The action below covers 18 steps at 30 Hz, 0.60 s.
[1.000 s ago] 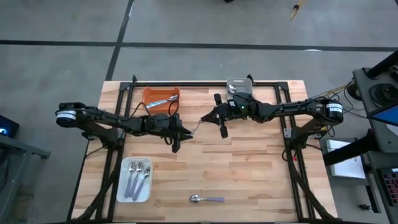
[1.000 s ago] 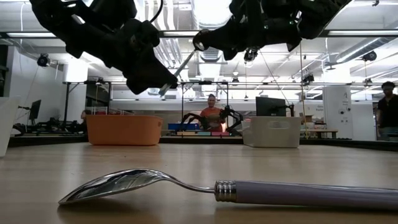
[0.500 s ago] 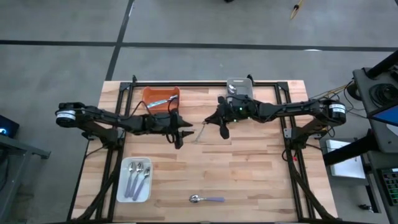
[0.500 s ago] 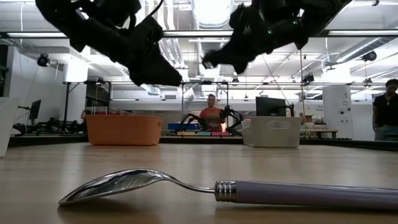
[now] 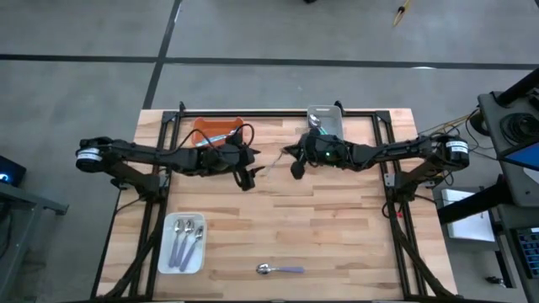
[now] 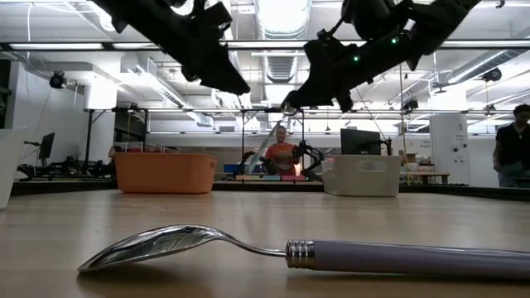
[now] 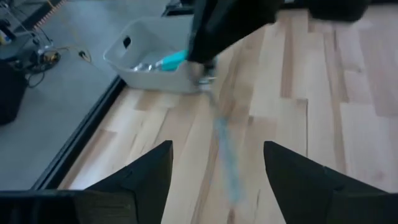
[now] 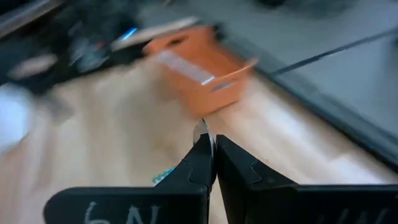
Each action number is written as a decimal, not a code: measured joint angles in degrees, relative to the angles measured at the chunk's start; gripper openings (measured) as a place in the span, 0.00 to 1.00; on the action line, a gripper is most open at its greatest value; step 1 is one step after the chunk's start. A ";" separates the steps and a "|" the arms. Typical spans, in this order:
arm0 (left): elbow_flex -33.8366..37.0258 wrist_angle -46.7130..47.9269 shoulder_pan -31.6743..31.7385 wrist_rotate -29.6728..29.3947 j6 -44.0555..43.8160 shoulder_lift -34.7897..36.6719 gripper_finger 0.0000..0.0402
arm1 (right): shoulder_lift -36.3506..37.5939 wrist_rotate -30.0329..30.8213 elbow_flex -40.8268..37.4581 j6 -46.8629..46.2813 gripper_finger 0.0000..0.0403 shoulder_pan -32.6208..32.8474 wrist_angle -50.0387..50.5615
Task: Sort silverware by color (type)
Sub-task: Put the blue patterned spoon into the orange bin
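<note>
The left gripper grabs the teal-handled spoon by its teal handle (image 5: 269,168) next, to sort the spoon into the orange tray (image 5: 210,130).
A teal-handled spoon (image 7: 224,149) hangs in the air over the table's middle, with my right gripper (image 8: 211,149) shut on it. My left gripper (image 7: 217,149) stands open just left of the spoon (image 5: 271,162), its fingers apart on either side of the handle's line and touching nothing. In the low view both grippers are high up, the left gripper (image 6: 236,83) and the right gripper (image 6: 290,101), with the spoon (image 6: 267,145) slanting down between them. A lavender-handled spoon (image 5: 280,269) lies flat on the table near the front edge. My right gripper pinches the spoon between its two fingers close to the metal bowl end (image 8: 201,132), which sticks out past the fingertips. The fingers come nearly level from the table's right. The teal handle (image 7: 227,168) slants down toward the left gripper, clear of the table.
An orange tray (image 5: 217,133) with a spoon stands at the far left. A grey tray (image 5: 324,118) holding a teal spoon stands at the far middle. A white tray (image 5: 183,244) with lavender spoons sits near left. Bare wood lies between the trays.
My left gripper has opened and let go of the teal spoon, then risen and moved toward the far side. My right gripper, still shut on the spoon, has rolled, and the spoon now hangs from it alone with the handle slanting down.
</note>
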<state>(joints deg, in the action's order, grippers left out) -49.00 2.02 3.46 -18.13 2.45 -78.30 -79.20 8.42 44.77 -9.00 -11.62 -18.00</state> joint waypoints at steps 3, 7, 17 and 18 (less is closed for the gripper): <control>0.21 -2.76 0.02 -0.01 -0.34 0.00 0.57 | 0.00 11.53 -2.76 -3.78 0.02 1.20 -7.81; 1.43 -9.09 0.02 -0.44 -0.41 -0.89 0.56 | -0.28 17.21 -6.39 -6.44 0.02 3.19 -21.17; 1.27 -28.15 -0.03 -7.27 6.28 -10.83 0.55 | -3.41 21.16 -8.45 -7.95 0.02 5.16 -33.44; 0.75 -28.63 -0.07 -9.94 6.79 -11.94 0.55 | -3.43 21.15 -8.45 -8.28 0.02 5.16 -33.44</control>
<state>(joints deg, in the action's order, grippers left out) -48.24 -26.61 3.40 -28.07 9.24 -90.24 -82.63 29.57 36.32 -17.28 -6.46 -51.44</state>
